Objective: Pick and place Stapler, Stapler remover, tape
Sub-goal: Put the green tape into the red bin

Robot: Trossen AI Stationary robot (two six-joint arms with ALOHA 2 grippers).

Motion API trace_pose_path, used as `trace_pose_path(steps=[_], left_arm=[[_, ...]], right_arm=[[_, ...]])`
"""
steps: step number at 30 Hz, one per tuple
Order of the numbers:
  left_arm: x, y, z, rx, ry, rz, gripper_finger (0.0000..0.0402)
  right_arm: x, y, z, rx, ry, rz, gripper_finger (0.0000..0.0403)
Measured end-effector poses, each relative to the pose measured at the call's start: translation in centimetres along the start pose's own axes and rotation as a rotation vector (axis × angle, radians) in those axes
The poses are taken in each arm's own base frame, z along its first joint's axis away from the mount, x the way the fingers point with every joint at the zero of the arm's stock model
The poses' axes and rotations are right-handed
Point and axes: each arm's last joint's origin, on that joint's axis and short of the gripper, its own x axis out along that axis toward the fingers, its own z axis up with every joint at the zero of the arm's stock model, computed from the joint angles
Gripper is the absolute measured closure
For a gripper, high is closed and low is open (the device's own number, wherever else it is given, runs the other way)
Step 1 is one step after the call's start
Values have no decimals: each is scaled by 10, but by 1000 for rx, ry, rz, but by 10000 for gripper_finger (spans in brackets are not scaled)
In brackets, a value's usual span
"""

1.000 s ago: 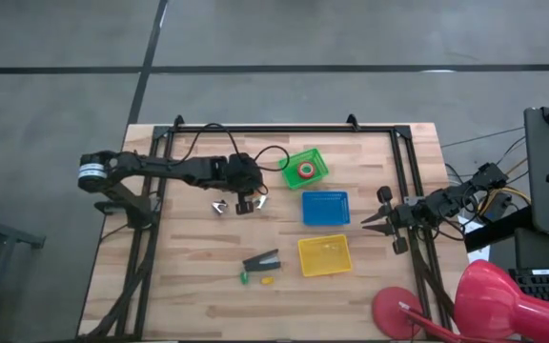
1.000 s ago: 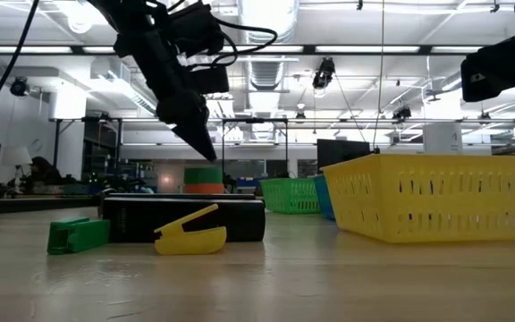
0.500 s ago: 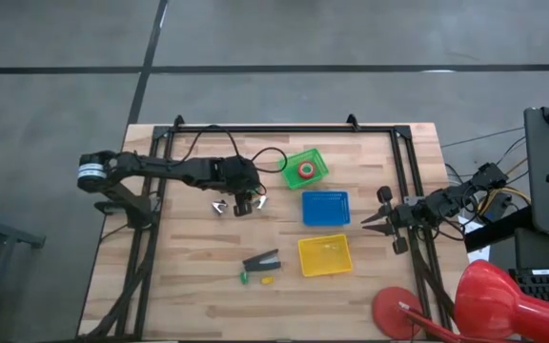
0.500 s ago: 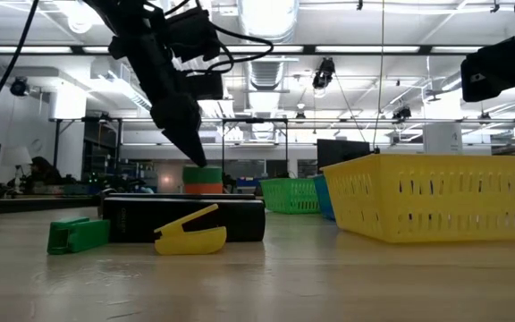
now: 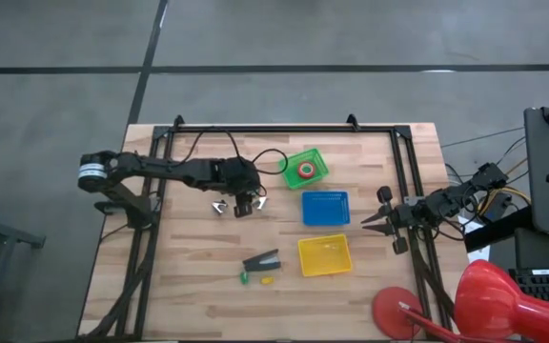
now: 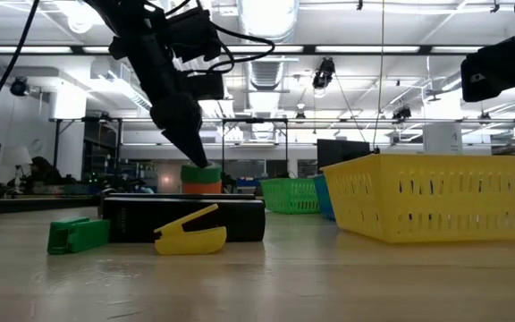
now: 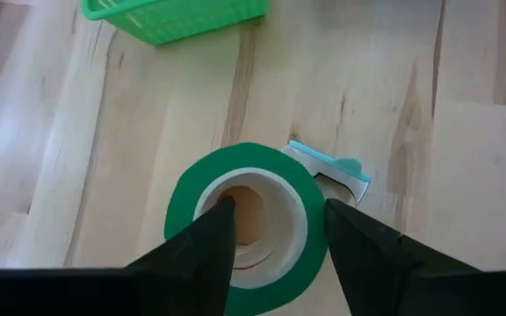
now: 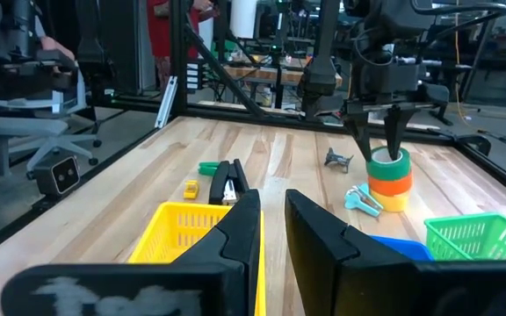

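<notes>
Next, my left gripper picks up the green tape roll by its ring's side (image 7: 313, 219) to place it in the green basket (image 7: 178, 17).
A green tape roll (image 7: 176, 230) tops an orange roll (image 8: 387, 187) on the table's left half. My left gripper (image 7: 279, 211) is open and slants down over this stack. Another tape, red-orange (image 5: 305, 171), lies in the green basket (image 5: 318, 157). The dark stapler (image 5: 262, 260) lies flat nearer the front edge. A cyan-and-silver tool (image 7: 328, 167) and a grey metal one (image 8: 336, 159) flank the stack; I cannot tell which is the stapler remover. My right gripper (image 5: 366, 221) waits at the table's right, fingers nearly together, nothing between them. My left gripper comes at the green roll from above on a slant. One fingertip (image 7: 220, 211) stands in the hole at the white core (image 7: 235, 180). The other fingertip (image 7: 339, 215) stands outside the roll's outer wall. Whether either finger touches the roll, I cannot tell.
A blue basket (image 5: 325, 207) and a yellow basket (image 5: 324, 255) sit right of centre. Small green (image 5: 244, 277) and yellow (image 5: 266, 281) bits lie by the stapler. Bare wood shows at the front left. A red lamp (image 5: 503, 300) stands on the table at the right front corner.
In the low view my left gripper's fingertip has come down a little and toward the table's left, onto the top of the green roll. The stack of rolls has stayed where it was.
</notes>
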Motion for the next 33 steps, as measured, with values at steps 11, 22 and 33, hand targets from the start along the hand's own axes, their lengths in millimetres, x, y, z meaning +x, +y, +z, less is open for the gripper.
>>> trace_pose_path(steps=[11, 22, 33], left_arm=[[-9, 2, 10, -2, -15, 9, 225], [8, -1, -10, -21, 60, 23, 228], [8, 0, -11, 10, 56, 44, 312]], right_arm=[[0, 0, 0, 2, 0, 0, 351], [0, 0, 0, 1, 0, 0, 351], [0, 0, 0, 0, -1, 0, 351]])
